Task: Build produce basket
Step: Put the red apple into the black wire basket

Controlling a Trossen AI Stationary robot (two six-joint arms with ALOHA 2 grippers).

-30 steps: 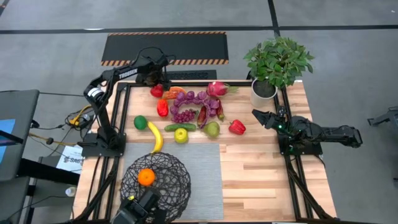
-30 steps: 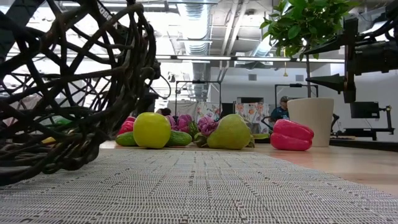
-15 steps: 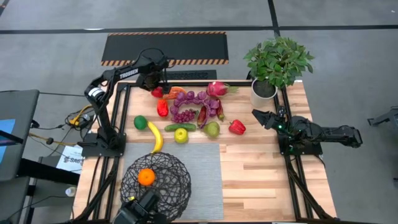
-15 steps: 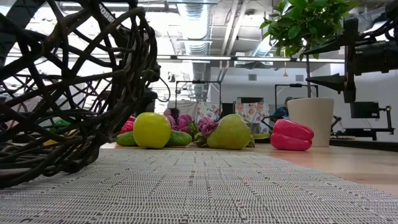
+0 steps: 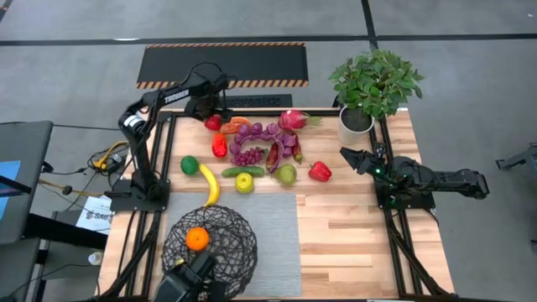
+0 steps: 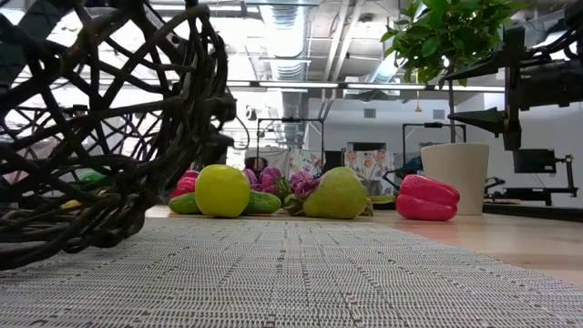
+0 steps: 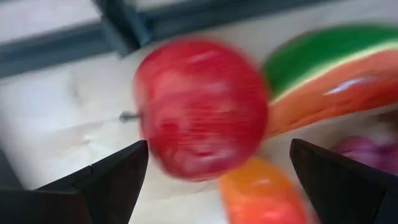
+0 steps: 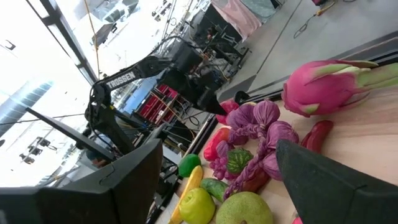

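Next, my left gripper grabs the red apple [image 5: 211, 123] by its round sides, to build the produce basket [image 5: 209, 250].
The produce lies in a cluster at the table's far middle: a red apple [image 5: 211, 123], dragonfruit [image 5: 294, 119], grapes [image 5: 249, 155], pear [image 5: 287, 174], red pepper [image 5: 319, 172] and banana [image 5: 210, 184]. My left gripper [image 5: 213, 114] hangs open, pointing down just above the red apple [image 7: 199, 118], one finger on either side and touching nothing. The black wire basket [image 5: 231, 252] rests on the near left of the table with an orange [image 5: 197, 239] inside. My right gripper [image 5: 346, 156] waits open and level at the right.
A potted plant [image 5: 375, 84] stands at the far right corner. A grey mat [image 5: 277, 226] covers the near middle, beside the basket [image 6: 109, 137]. A watermelon slice [image 7: 336, 68] and an orange piece [image 7: 261, 196] lie close to the apple. Bare wood shows at the near right.
My left gripper has edged a little toward the table's right above the red apple and tipped slightly, staying open. The produce and basket have kept their places.
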